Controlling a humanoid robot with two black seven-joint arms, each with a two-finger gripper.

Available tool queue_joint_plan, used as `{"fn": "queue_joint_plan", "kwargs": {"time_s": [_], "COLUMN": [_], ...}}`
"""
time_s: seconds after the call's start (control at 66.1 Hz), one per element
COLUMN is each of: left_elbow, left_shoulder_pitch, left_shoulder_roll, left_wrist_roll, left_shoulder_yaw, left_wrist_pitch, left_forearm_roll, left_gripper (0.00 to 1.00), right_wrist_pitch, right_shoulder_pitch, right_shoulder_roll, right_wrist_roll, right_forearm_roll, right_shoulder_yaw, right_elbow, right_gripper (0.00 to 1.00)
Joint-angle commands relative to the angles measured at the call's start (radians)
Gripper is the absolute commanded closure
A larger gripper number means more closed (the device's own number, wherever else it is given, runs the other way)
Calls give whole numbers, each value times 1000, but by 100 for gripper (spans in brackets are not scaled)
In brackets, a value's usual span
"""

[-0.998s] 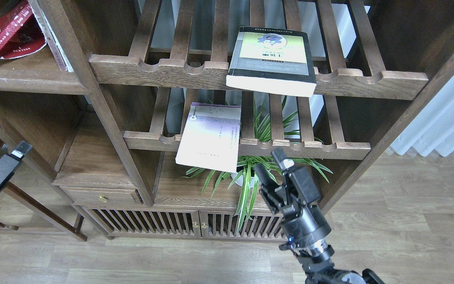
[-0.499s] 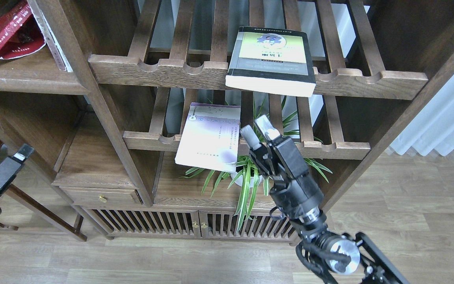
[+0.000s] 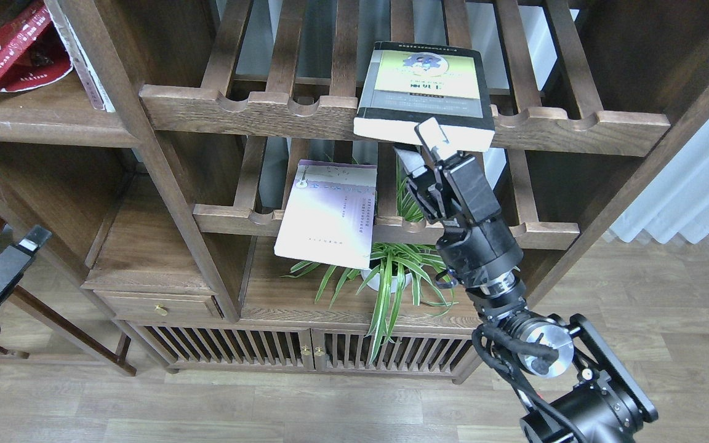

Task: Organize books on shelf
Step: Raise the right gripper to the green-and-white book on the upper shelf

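I need to organize the shelf (image 3: 40, 120), so I should next take hold of the thick black-grey book's overhanging page edge (image 3: 385, 128) with my right gripper.
The thick black-grey book (image 3: 423, 92) with a yellow-green panel lies flat on the upper slatted rack, its page edge hanging over the front rail. My right gripper (image 3: 421, 147) is open, its fingertips just below and in front of that page edge. The pale white-lavender book (image 3: 328, 212) lies on the lower slatted rack, overhanging its front. An opened red plastic packet lies on the solid dark-brown shelf (image 3: 40, 120) at the upper left. My left gripper (image 3: 22, 246) is low at the left edge, dark and seen end-on.
A potted spider plant (image 3: 391, 277) stands under the lower rack (image 3: 391, 227), behind my right arm. A white-spined book (image 3: 87, 67) leans against the upright post. A drawer and a slatted cabinet (image 3: 305, 351) sit below. Curtains (image 3: 699, 184) hang at the right.
My right gripper has risen from in front of the plant, past the lavender book's right side, up to the front edge of the black-grey book. The left arm has barely moved.
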Motion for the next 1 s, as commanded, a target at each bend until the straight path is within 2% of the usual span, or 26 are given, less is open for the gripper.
{"fn": "queue_joint_plan", "kwargs": {"time_s": [0.0, 0.484, 0.983], "left_elbow": [0, 0, 0], "left_shoulder_pitch": [-1, -1, -1], "left_shoulder_roll": [0, 0, -5], "left_wrist_roll": [0, -1, -1], "left_shoulder_yaw": [0, 0, 0], "left_wrist_pitch": [0, 0, 0], "left_forearm_roll": [0, -1, -1], "left_gripper": [0, 0, 0], "right_wrist_pitch": [-20, -59, -65], "right_shoulder_pitch": [25, 40, 40], "right_shoulder_roll": [0, 0, 0], "right_wrist_roll": [0, 0, 0], "right_forearm_roll": [-1, -3, 0], "right_shoulder_yaw": [6, 26, 34], "right_elbow": [-3, -25, -25], "right_gripper": [1, 2, 26]}}
